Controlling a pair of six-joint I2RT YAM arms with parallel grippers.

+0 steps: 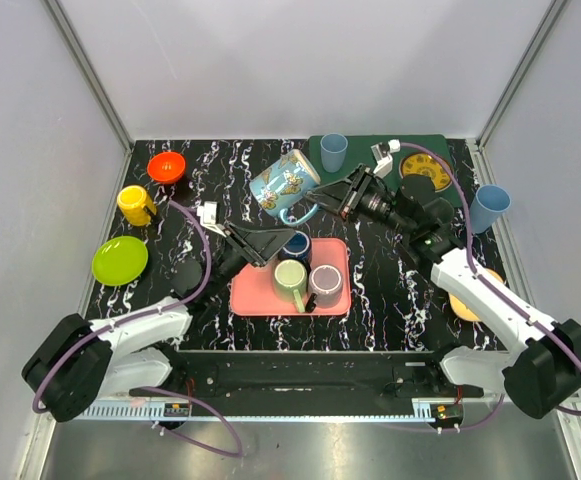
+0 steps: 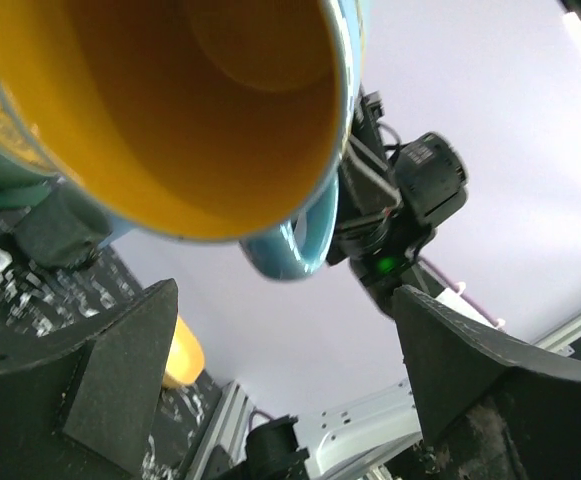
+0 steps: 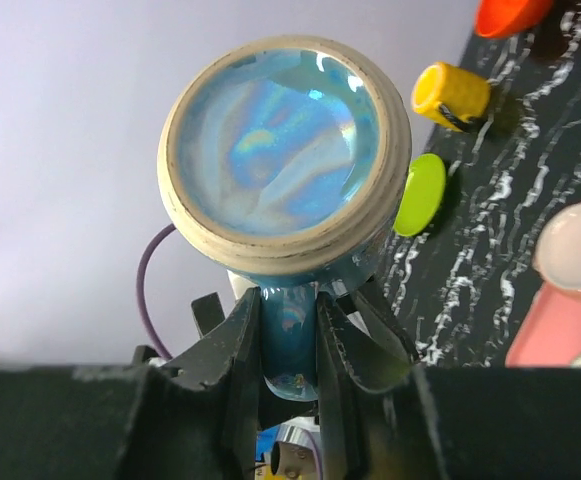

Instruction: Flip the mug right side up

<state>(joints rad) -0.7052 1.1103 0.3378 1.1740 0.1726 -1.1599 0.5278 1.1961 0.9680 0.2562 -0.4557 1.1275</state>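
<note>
I should reach in with my left gripper from the yellow opening side of the mug and grab the mug's handle (image 1: 297, 218) (image 2: 296, 248). The mug's base then stays free, so the mug can be set upright.
The mug (image 1: 283, 183) is blue with a floral pattern and a yellow inside, and it hangs tilted in the air above the table's middle. My right gripper (image 1: 322, 195) is shut on the mug's handle (image 3: 290, 340), and the mug's pale base (image 3: 285, 160) faces the right wrist camera. My left gripper (image 1: 270, 245) sits open just below and in front of the mug, over the pink tray's far edge. In the left wrist view the mug's yellow mouth (image 2: 170, 110) fills the top, above the open left gripper (image 2: 285, 290), which holds nothing.
A pink tray (image 1: 260, 290) carries a green mug (image 1: 290, 280), a grey mug (image 1: 325, 283) and a dark blue mug (image 1: 297, 243). At the left are a yellow mug (image 1: 135, 205), an orange bowl (image 1: 167, 167) and a green plate (image 1: 120, 260). Blue cups (image 1: 333, 152) (image 1: 489, 207) stand at the back and right.
</note>
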